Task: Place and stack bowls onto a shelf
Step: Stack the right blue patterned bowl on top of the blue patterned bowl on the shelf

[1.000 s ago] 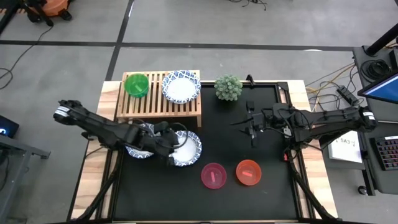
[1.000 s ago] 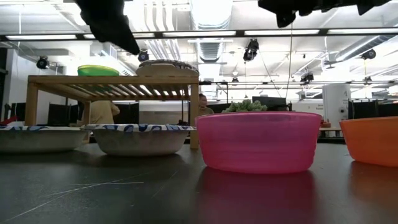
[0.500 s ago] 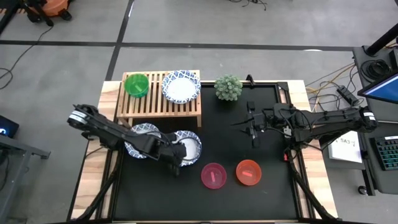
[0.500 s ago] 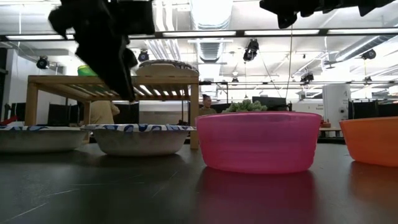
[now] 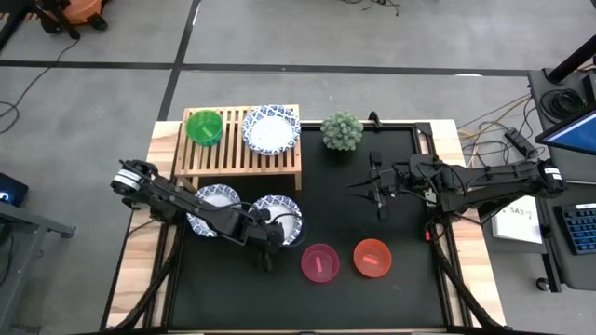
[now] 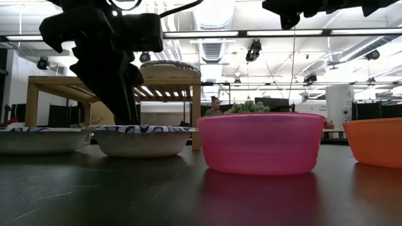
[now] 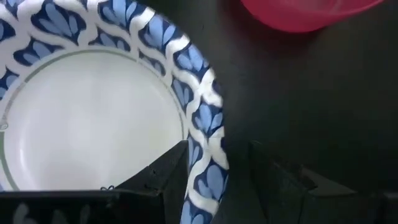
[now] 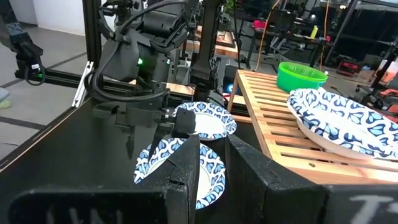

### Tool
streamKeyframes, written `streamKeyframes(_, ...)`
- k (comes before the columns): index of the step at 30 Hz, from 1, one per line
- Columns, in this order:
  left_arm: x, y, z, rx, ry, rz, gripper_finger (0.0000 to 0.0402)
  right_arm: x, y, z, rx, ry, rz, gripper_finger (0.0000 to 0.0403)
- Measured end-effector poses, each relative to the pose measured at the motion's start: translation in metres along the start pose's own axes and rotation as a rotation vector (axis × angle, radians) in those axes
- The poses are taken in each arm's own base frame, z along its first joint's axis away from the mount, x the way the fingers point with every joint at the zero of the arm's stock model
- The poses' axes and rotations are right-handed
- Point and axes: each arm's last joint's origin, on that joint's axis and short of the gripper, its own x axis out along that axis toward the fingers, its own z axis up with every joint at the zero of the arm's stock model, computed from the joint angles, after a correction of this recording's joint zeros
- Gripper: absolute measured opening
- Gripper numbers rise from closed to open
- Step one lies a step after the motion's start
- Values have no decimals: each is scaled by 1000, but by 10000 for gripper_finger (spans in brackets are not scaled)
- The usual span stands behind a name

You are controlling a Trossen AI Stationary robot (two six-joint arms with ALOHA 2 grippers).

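Note:
I need to stack the mat bowl onto the white bowl on the shelf, so next I need to grab it with my left gripper by its blue-patterned rim (image 5: 295, 230) (image 7: 211, 165).
A green bowl (image 5: 205, 127) and a white bowl with a blue rim (image 5: 271, 129) stand on the slatted wood shelf (image 5: 237, 158). Two more blue-rimmed bowls (image 5: 216, 197) (image 5: 284, 214) rest on the black mat just in front of the shelf. A pink bowl (image 5: 319, 262) and an orange bowl (image 5: 372, 258) stand nearer the front edge. My left gripper (image 7: 217, 150) is open and low at the near rim (image 7: 208, 130) of the right-hand mat bowl, one finger inside and one outside. My right gripper (image 5: 361, 185) hangs above the mat's right half, its fingers a narrow gap apart and holding nothing.
A small potted plant (image 5: 342, 131) stands at the mat's far edge, right of the shelf. The pink bowl (image 7: 298, 12) lies close beyond my left gripper. The mat between the plant and the two plain bowls is bare.
My left gripper has come down from above the shelf's height to the rim of the right-hand blue-rimmed bowl, shifting slightly toward the table's near and right edges. The bowls have stayed where they were.

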Motion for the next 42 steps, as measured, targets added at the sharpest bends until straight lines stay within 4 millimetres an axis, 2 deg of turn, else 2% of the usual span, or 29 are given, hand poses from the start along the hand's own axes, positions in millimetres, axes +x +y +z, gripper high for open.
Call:
streamKeyframes(11, 14, 4, -14, -47, -16, -9, 140, 0, 0, 0, -3, 0, 0, 68)
streamKeyframes(21, 16, 5, -16, -69, -3, -7, 44, 0, 0, 0, -7, 1, 0, 68)
streamKeyframes(26, 9, 1, -9, -30, -9, -58, 6, 0, 0, 0, -7, 1, 0, 68)
streamKeyframes(30, -4, -3, 2, 23, -4, -59, 5, 0, 0, 0, -7, 1, 0, 68)
streamKeyframes(35, -31, -6, 18, 113, 61, -30, 1, 0, 0, 0, -7, 4, 0, 68)
streamKeyframes(42, -93, -16, 60, 260, -4, -49, 0, 0, 0, 0, -13, 4, 0, 68)
